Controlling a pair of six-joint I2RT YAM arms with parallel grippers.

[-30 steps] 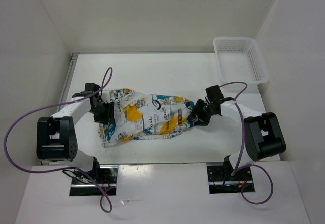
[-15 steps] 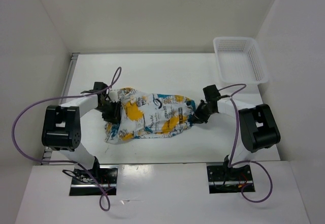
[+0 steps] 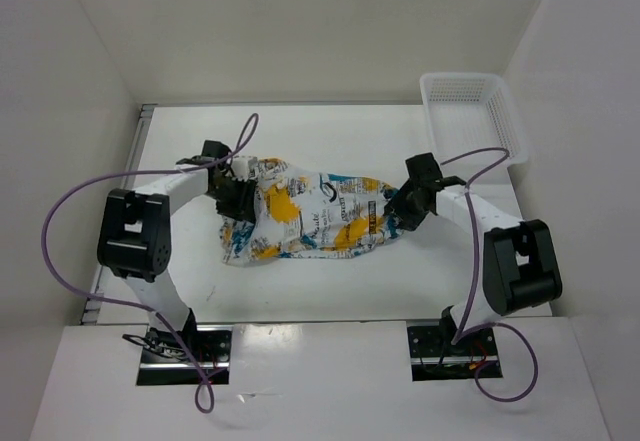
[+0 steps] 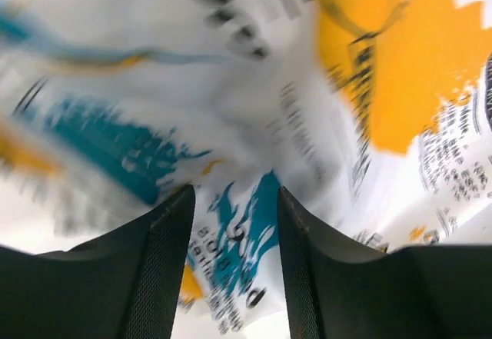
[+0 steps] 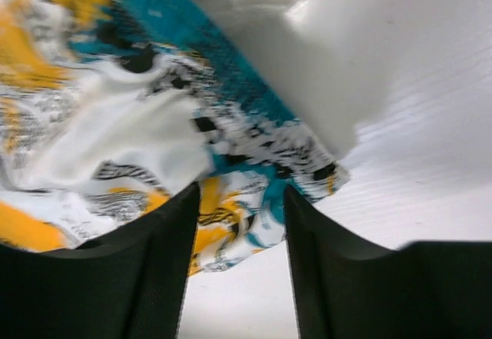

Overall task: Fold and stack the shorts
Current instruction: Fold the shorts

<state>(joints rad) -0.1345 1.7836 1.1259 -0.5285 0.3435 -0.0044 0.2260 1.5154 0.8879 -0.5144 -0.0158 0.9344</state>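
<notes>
My left gripper will next grab the shorts [image 3: 310, 216] by the teal-patched corner [image 3: 240, 232] opposite my right gripper, and the shorts will slide to the left, still bunched up.
The shorts [image 3: 310, 216], white with teal and orange patches, lie crumpled across the middle of the table. My left gripper [image 3: 240, 197] sits at their left end and my right gripper [image 3: 401, 207] at their right end. In the left wrist view the gripper [image 4: 234, 201] stands with its jaws apart, and printed cloth [image 4: 231, 108] fills the view and the gap between them. In the right wrist view the gripper [image 5: 241, 201] also stands apart, over the edge of the shorts [image 5: 131, 124]. Bare table shows between its fingers.
A white mesh basket [image 3: 472, 117] stands at the back right corner of the table [image 3: 330, 141]. Purple cables loop from both arms. White walls close in the table on three sides.
Both grippers moved toward the back of the table, and the shorts shifted back and right with them. Both wrist views are blurred by motion.
</notes>
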